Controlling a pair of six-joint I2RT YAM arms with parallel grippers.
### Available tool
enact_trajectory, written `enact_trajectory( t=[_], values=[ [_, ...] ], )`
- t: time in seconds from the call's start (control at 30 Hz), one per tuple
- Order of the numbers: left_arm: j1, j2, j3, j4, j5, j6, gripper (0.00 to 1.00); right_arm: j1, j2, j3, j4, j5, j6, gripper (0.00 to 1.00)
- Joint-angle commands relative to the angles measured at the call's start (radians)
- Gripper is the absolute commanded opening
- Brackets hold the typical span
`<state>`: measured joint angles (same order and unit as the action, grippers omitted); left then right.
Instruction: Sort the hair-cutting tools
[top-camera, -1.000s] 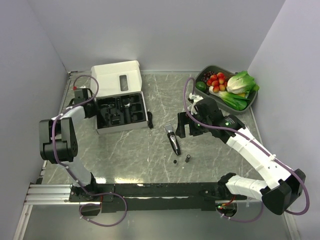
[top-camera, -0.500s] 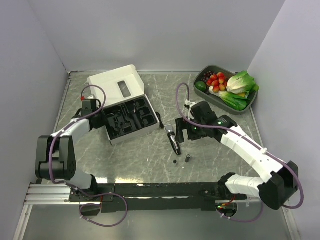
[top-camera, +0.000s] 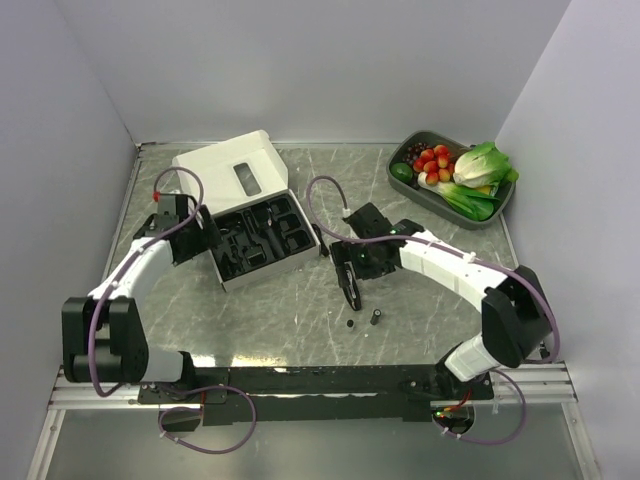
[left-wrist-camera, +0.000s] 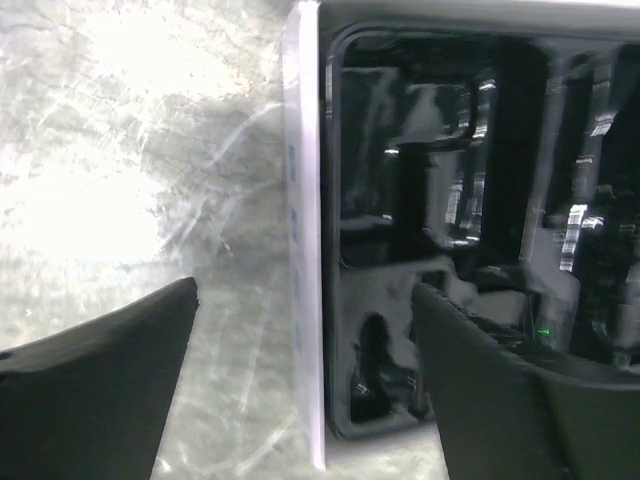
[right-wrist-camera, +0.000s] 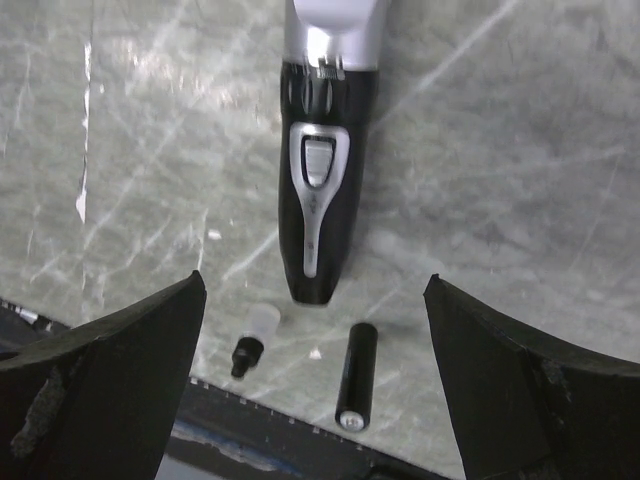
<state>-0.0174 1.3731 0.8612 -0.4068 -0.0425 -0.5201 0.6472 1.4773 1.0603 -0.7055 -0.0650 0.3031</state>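
Note:
The clipper should lie in the tray (top-camera: 258, 240) with its head toward the lid, so my right gripper should next grab it across the sides of its black body (top-camera: 350, 285), with its silver head forward.
The slim black hair clipper (top-camera: 349, 289) (right-wrist-camera: 320, 200) with its silver head lies on the marble table. My right gripper (top-camera: 348, 268) (right-wrist-camera: 312, 283) hangs open just above it, one finger on each side of its tail end. Two small bits lie in front of it: a black cylinder (top-camera: 376, 316) (right-wrist-camera: 355, 390) and a tiny capped piece (top-camera: 351, 324) (right-wrist-camera: 250, 340). A small curved black attachment (top-camera: 321, 243) lies by the box's right corner. My left gripper (top-camera: 207, 240) (left-wrist-camera: 303, 290) is open, straddling the left wall (left-wrist-camera: 303, 250) of the white box that holds the black tray (top-camera: 258, 240) (left-wrist-camera: 440, 200).
The box's white lid (top-camera: 235, 170) stands open behind the tray. A dark bowl (top-camera: 402, 158) of vegetables and red fruit sits at the back right. The black base rail (top-camera: 300, 380) runs along the near edge. Grey walls close in the table.
The box was turned and dragged toward the middle, then my left gripper opened and let go of its wall. My right arm swung left and came down over the clipper.

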Motion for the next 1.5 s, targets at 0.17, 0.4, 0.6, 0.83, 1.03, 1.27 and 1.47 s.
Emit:
enact_trajectory(
  t=[0.17,0.4,0.6,0.83,1.03,1.27,1.47],
  values=[
    [-0.003,-0.166,0.133,-0.15,0.058,0.006,0.97,0.02,0.142,0.101,0.066,0.03,-0.061,0.91],
    [-0.004,-0.245,0.188,-0.23,0.098,0.0,0.97,0.045,0.238,0.142,0.06,0.064,-0.064,0.86],
    [-0.003,-0.286,0.19,-0.231,0.105,0.012,0.97,0.054,0.296,0.179,0.041,0.126,-0.065,0.74],
    [-0.003,-0.302,0.177,-0.236,0.101,0.025,0.97,0.065,0.35,0.193,0.026,0.188,-0.062,0.62],
    [-0.003,-0.315,0.176,-0.242,0.09,0.04,0.97,0.069,0.37,0.201,0.026,0.198,-0.062,0.54],
    [-0.003,-0.328,0.177,-0.254,0.079,0.051,0.97,0.081,0.341,0.233,-0.009,0.254,-0.053,0.27],
    [-0.004,-0.356,0.183,-0.267,0.085,0.045,0.97,0.092,0.249,0.361,-0.117,0.326,-0.062,0.23]
  ],
)
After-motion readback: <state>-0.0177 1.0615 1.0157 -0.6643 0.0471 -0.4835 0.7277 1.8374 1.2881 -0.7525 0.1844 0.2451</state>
